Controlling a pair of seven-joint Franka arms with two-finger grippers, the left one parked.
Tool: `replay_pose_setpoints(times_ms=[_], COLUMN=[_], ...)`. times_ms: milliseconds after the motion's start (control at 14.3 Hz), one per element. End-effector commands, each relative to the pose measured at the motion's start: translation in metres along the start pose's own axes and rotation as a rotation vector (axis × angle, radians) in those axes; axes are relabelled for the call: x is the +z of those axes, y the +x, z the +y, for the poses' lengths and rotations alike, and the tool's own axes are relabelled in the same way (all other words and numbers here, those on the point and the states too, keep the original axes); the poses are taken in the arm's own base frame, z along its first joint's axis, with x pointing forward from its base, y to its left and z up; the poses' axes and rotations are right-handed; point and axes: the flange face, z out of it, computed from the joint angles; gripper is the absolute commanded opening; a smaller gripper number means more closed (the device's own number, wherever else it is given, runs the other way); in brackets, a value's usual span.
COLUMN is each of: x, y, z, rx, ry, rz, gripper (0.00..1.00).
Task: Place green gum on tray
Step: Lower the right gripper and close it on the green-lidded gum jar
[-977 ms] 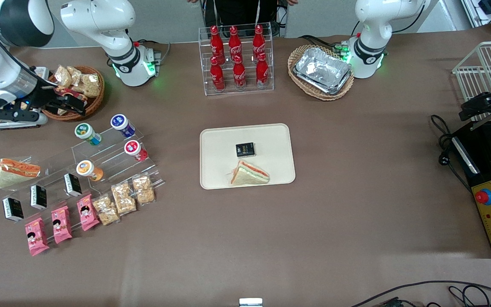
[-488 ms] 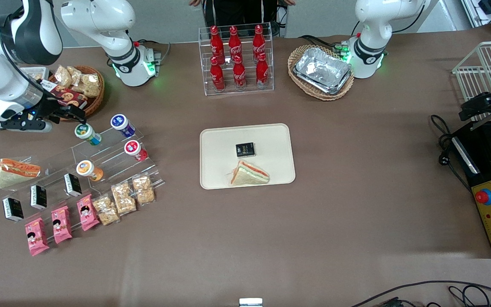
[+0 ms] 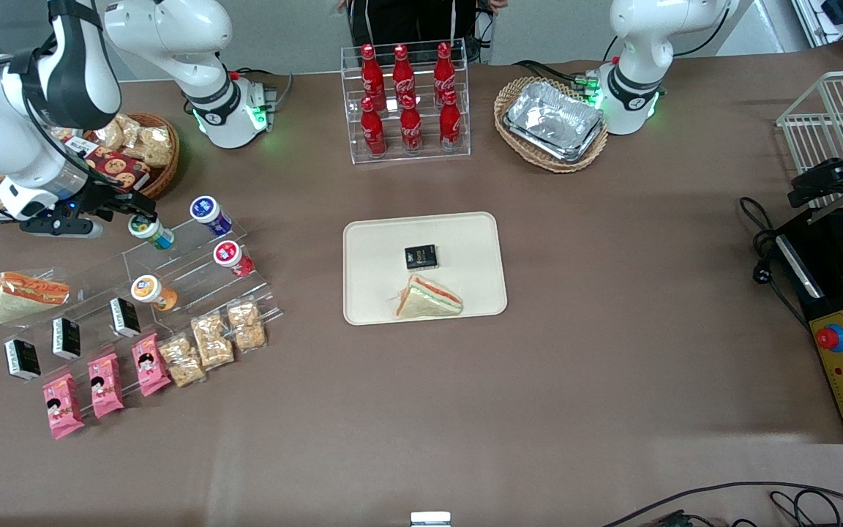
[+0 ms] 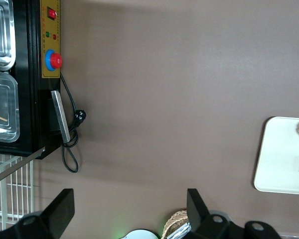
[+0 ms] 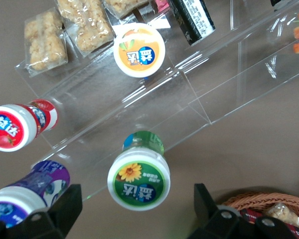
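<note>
I will put the green gum on the tray (image 3: 465, 241) next, so my right gripper will grab the gum by its white lid (image 3: 142, 225).
The green gum (image 3: 150, 229) stands on the top step of a clear acrylic stand (image 3: 173, 274), its white lid with a green label facing up; it also shows in the right wrist view (image 5: 139, 177). My right gripper (image 3: 136, 212) hovers just above it, open, with one black finger (image 5: 65, 204) on each side of the lid and clear of it. The cream-beige tray (image 3: 465, 241) lies at the table's middle and holds a small black box (image 3: 421, 256) and a wrapped sandwich (image 3: 427, 298).
On the stand are a purple gum (image 3: 210, 214), a red gum (image 3: 232, 257) and an orange gum (image 3: 152, 291), with black boxes, pink packets and snack bars lower down. A wicker snack basket (image 3: 145, 150) sits close to my arm. A cola rack (image 3: 405, 100) stands farther back.
My right arm has lowered toward the stand, bringing the gripper closer to the green gum. Nothing else has moved.
</note>
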Motion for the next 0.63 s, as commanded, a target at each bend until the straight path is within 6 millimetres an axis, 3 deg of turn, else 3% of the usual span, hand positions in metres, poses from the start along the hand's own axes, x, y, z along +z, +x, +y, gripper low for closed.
replay_pose_setpoints(times_ms=[0,209,419,558], x=[0.014,0.021,0.024,0.025], y=[0.000,0.002,0.003,0.004], z=[-0.001,-0.002,-0.003,-0.005], rx=[-0.016,-0.018,-0.021,-0.024], ry=[-0.014,-0.014,-0.015,-0.015], rz=[0.013,0.007,0.010,0.010], gripper=[1.00,0.96,0.81,0.62])
